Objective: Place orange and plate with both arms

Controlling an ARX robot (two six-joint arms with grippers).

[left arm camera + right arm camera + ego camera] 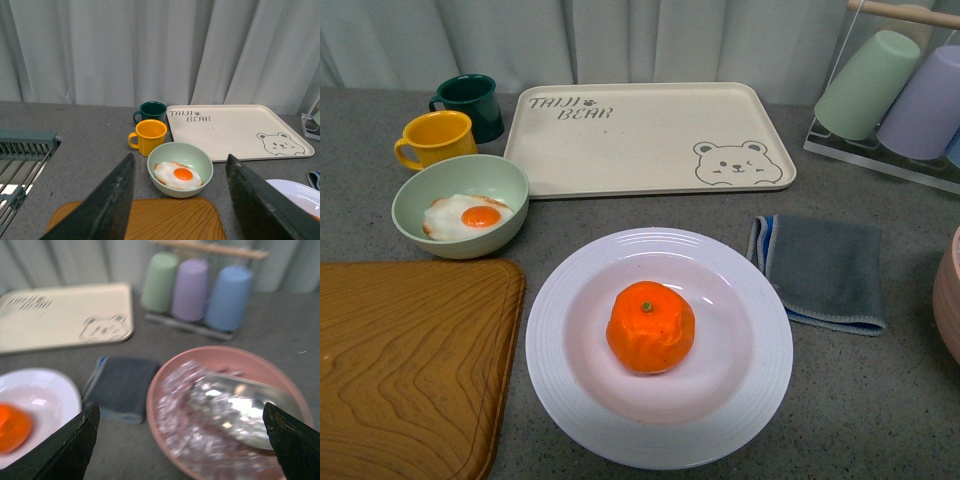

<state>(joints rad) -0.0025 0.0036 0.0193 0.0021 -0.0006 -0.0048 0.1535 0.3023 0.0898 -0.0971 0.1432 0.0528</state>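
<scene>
The white plate needs to be grabbed by its rim (292,182) with my right gripper next, so the orange and plate can go on the bear tray (235,130).
The orange (651,326) sits in the middle of the large white plate (570,410) on the grey table, front centre. Neither arm shows in the front view. My left gripper (180,200) is open and empty, above the wooden board (165,220), facing the green bowl; the plate's rim (300,192) shows at its side. My right gripper (180,440) is open and empty over a pink bowl (165,390); the plate (50,390) and part of the orange (12,427) show beside it, blurred.
A cream bear tray (650,135) lies behind the plate. A green bowl with a fried egg (460,205), a yellow mug (435,138) and a dark green mug (470,100) stand back left. A wooden board (405,370) lies left, a grey cloth (825,270) right, a cup rack (900,95) back right.
</scene>
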